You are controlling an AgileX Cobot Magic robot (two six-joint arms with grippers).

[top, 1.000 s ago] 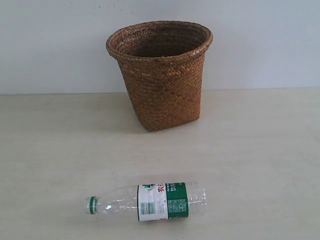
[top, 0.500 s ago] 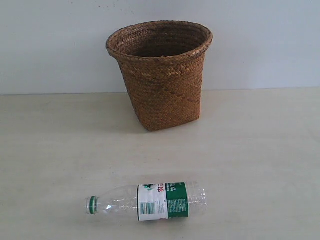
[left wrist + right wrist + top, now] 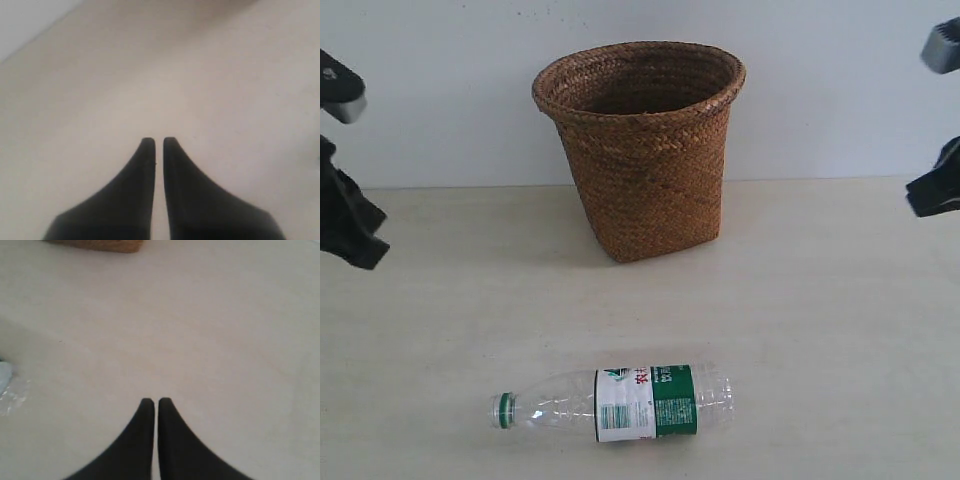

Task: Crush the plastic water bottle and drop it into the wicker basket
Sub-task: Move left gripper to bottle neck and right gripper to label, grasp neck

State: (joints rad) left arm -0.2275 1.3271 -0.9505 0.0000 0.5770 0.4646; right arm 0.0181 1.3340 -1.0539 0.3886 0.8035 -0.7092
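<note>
Next, my left gripper grabs the plastic water bottle (image 3: 615,402) by its neck at the green ring (image 3: 508,410) to crush the bottle.
The plastic water bottle (image 3: 615,402) lies on its side near the table's front edge, uncapped neck with its green ring pointing left, uncrushed. Behind it stands the wicker basket (image 3: 642,150), upright at the back centre. My left gripper (image 3: 350,235) is at the far left edge, above the table and well away from the bottle; in the left wrist view its black fingers (image 3: 158,142) are shut over bare table. My right gripper (image 3: 932,192) shows at the far right edge, also high and apart. Its fingers (image 3: 155,402) are shut with nothing held. The basket's base (image 3: 97,245) and a clear bit of bottle (image 3: 4,376) edge the right wrist view.
A pale beige table (image 3: 820,300) runs to a white wall (image 3: 430,90) behind the basket.
Both arms have come into the exterior view, the left at the left edge and the right at the right edge. The bottle and basket have not moved.
</note>
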